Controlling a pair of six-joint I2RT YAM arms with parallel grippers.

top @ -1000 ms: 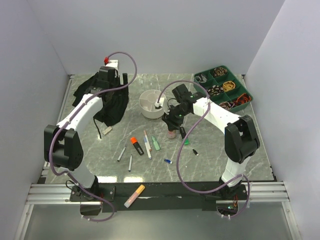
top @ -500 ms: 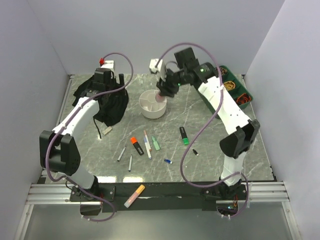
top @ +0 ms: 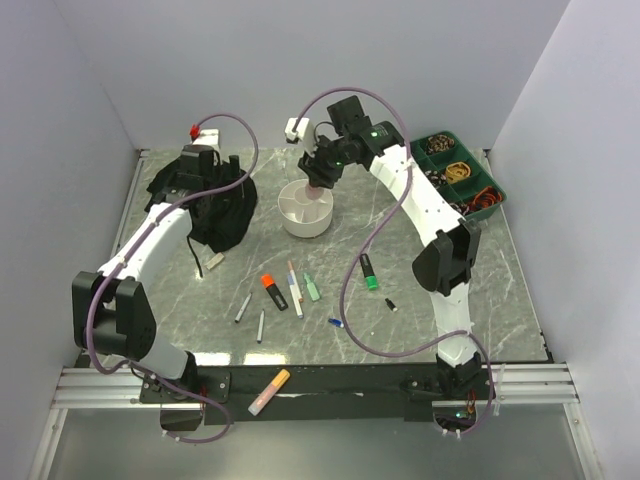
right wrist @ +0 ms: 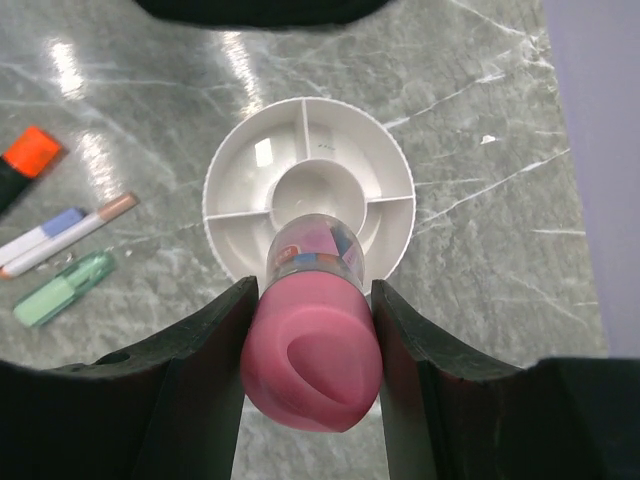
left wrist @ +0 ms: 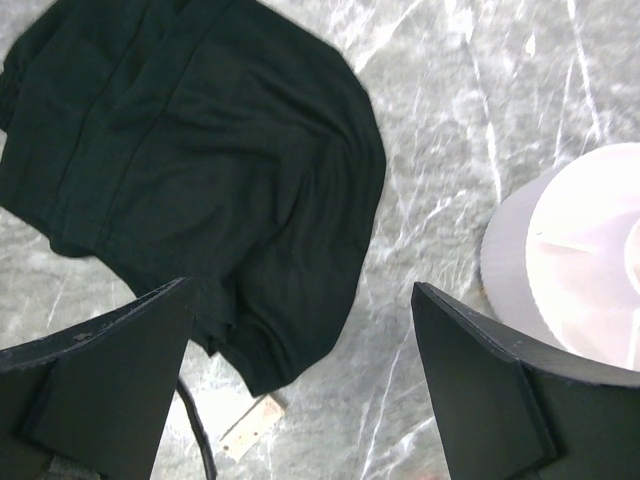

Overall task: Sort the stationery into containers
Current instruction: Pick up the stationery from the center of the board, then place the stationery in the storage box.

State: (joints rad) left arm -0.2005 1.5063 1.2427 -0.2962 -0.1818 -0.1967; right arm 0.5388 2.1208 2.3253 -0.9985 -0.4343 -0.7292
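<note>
The bottle (right wrist: 312, 350) would fall toward the bowl's right side, short of its middle, if my right gripper opened now, so it is too early to let go. I should lower the bottle about 5 cm and move it about 3 cm to the left first.
My right gripper (top: 318, 181) is shut on the pink-capped bottle (right wrist: 312, 350) and holds it over the round white bowl (top: 305, 210). In the right wrist view the bottle hangs above the bowl's near rim (right wrist: 225, 180) between both fingers. My left gripper (top: 203, 178) is open and empty above the black fabric bag (top: 218, 212). The left wrist view shows the bag (left wrist: 190, 150) and the bowl's edge (left wrist: 560, 260). On the table lie an orange highlighter (top: 272, 290), a white pen (top: 294, 290), a pale green highlighter (top: 312, 288), a dark green highlighter (top: 369, 270) and two grey pens (top: 243, 307).
A green compartment tray (top: 497, 196) with small items stands at the back right. A tiny blue piece (top: 336, 322) and a black piece (top: 391, 304) lie near the front. An orange marker (top: 269, 391) rests on the front rail. A beige tag (left wrist: 252, 427) lies by the bag.
My right gripper lifted the pink-capped bottle from the table's middle and carried it back and left, over the bowl. My left gripper shifted slightly to the left over the bag.
</note>
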